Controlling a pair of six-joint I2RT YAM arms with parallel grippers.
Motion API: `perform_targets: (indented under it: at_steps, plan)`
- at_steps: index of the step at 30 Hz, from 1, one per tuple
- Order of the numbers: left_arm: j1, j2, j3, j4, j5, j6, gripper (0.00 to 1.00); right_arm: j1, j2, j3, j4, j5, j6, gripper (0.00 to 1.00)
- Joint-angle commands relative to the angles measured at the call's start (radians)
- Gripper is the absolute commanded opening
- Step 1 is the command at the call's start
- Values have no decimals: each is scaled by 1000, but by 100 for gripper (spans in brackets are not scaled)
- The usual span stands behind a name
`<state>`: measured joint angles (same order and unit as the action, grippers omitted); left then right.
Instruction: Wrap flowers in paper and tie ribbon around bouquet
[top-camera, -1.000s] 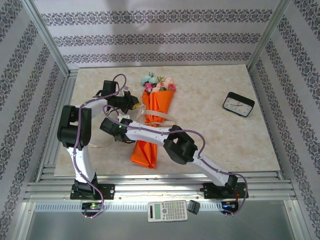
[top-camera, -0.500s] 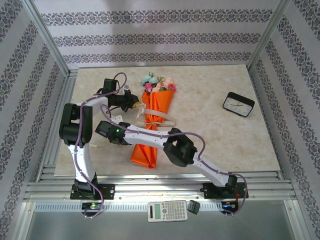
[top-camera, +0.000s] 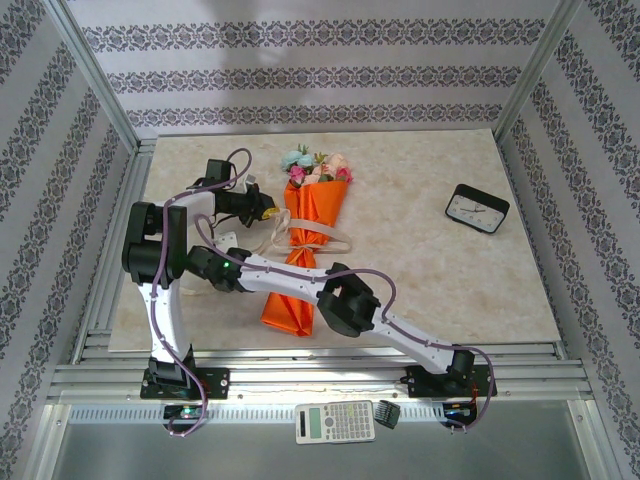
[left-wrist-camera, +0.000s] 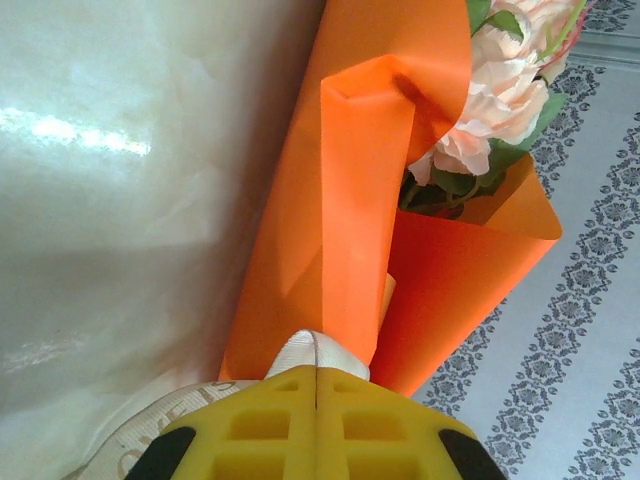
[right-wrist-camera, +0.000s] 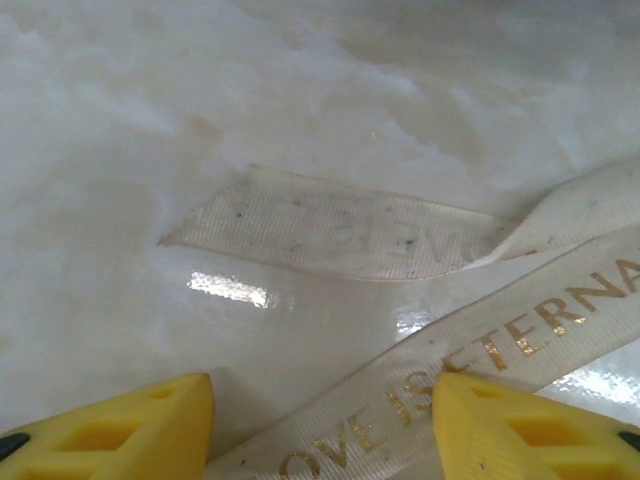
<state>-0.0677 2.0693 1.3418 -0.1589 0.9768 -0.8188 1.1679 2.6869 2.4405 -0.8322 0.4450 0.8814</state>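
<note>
I will grab the ribbon's loose printed tail (right-wrist-camera: 405, 400) with my right gripper, which leaves the ribbon's fold to my left gripper to tie it around the bouquet.
The bouquet (top-camera: 303, 250), an orange paper cone, lies on the table with pink, peach and blue flowers (top-camera: 315, 168) at its far end. A beige ribbon (top-camera: 318, 239) crosses its middle. My left gripper (top-camera: 266, 210) sits just left of the cone, shut on a fold of the ribbon (left-wrist-camera: 315, 352) against the orange paper (left-wrist-camera: 350, 200). My right gripper (right-wrist-camera: 320, 425) is open low over the table. The ribbon (right-wrist-camera: 500, 340), printed in gold letters, lies flat beneath the gap between its jaws. In the top view the right gripper (top-camera: 200, 262) is beside the left arm.
A black clock (top-camera: 477, 208) lies at the right of the marble tabletop (top-camera: 420, 270). A calculator (top-camera: 335, 422) and a small black object (top-camera: 387, 413) sit on the near ledge. Metal frame posts and patterned walls enclose the table.
My right gripper has opened, released the ribbon and moved left toward the left arm. The left gripper has stayed shut on the ribbon beside the cone.
</note>
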Motion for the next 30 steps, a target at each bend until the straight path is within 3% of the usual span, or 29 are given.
perform_targets:
  at_steps: [1, 5, 8, 16, 22, 30]
  plan:
    - [3, 3, 31, -28, 25, 23, 0, 0, 67, 14, -84, -19, -23, 45]
    - [3, 1, 32, -28, 25, 21, 0, 0, 44, -37, -84, -46, -11, 9]
    - [2, 2, 31, -25, 26, 18, 0, -2, -31, -134, -36, -47, 13, 0]
    - [3, -8, 24, -14, 26, 9, 0, -15, -225, -231, 93, -117, -14, 0]
    - [1, -12, -4, 26, 38, -13, 0, -30, -416, -364, 276, -274, -182, 0]
    - [-14, -21, -15, 57, 60, -38, 0, -110, -654, -648, 570, -672, -341, 0]
